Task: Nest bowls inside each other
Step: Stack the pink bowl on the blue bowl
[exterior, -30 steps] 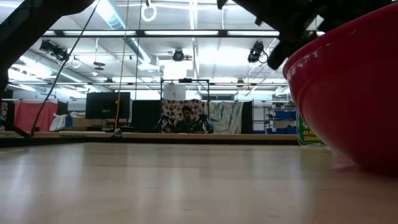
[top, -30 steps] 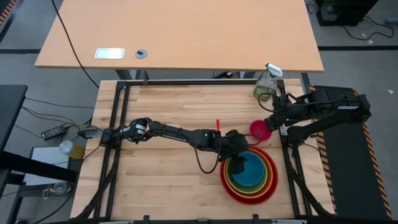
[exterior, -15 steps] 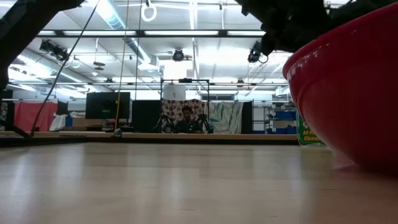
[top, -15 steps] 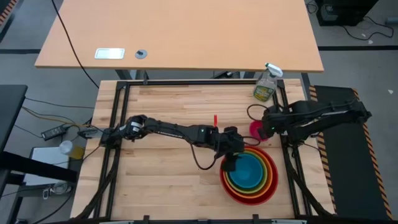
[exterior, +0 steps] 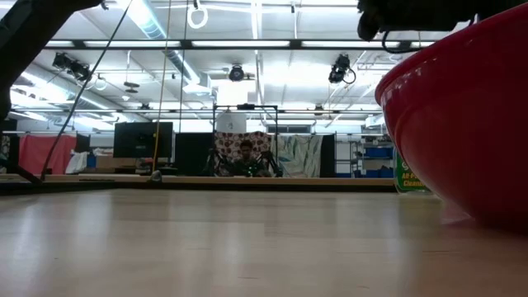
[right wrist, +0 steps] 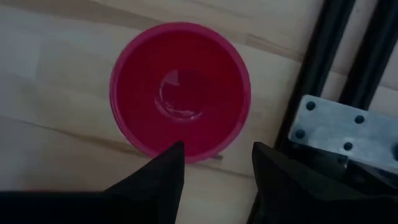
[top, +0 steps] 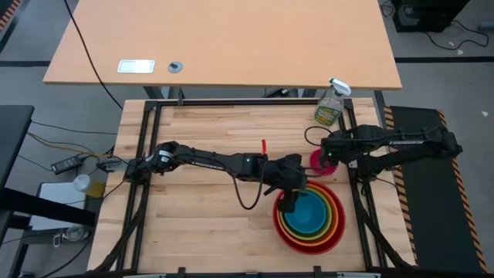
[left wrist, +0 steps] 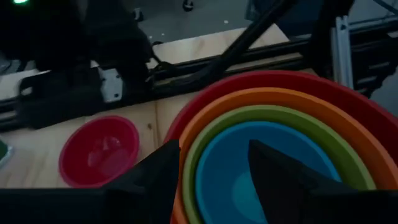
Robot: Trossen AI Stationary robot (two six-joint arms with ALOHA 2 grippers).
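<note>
I need to grab the pink bowl by its rim [right wrist: 217, 147] with my right gripper next, to nest the smallest bowl inside the blue one.
Red, orange, green and blue bowls sit nested in one stack [top: 310, 218] at the table's near right; in the low view the red bowl's wall [exterior: 462, 124] fills the right side. The small pink bowl [top: 317, 163] stands upright on the wood just beyond the stack. My left gripper [left wrist: 211, 149] hovers open over the stack's left rim, with nothing between its fingers. My right gripper [right wrist: 217, 150] points down, open, above the pink bowl's [right wrist: 180, 93] rim. One fingertip is over the bowl's inside and one over the wood outside it.
A clear spray bottle [top: 330, 105] stands at the far right corner. The black frame rail [top: 359, 193] runs along the table's right edge, close to the pink bowl, and its metal bracket [right wrist: 339, 130] lies beside my right gripper. The wood to the left of the stack is bare.
My left gripper has risen a little above the nested stack and rolled about its own line. My right gripper has come down and moved toward the table's left, from beside the pink bowl to over it. The blue bowl has settled down into the stack; the other bowls have stayed where they were.
</note>
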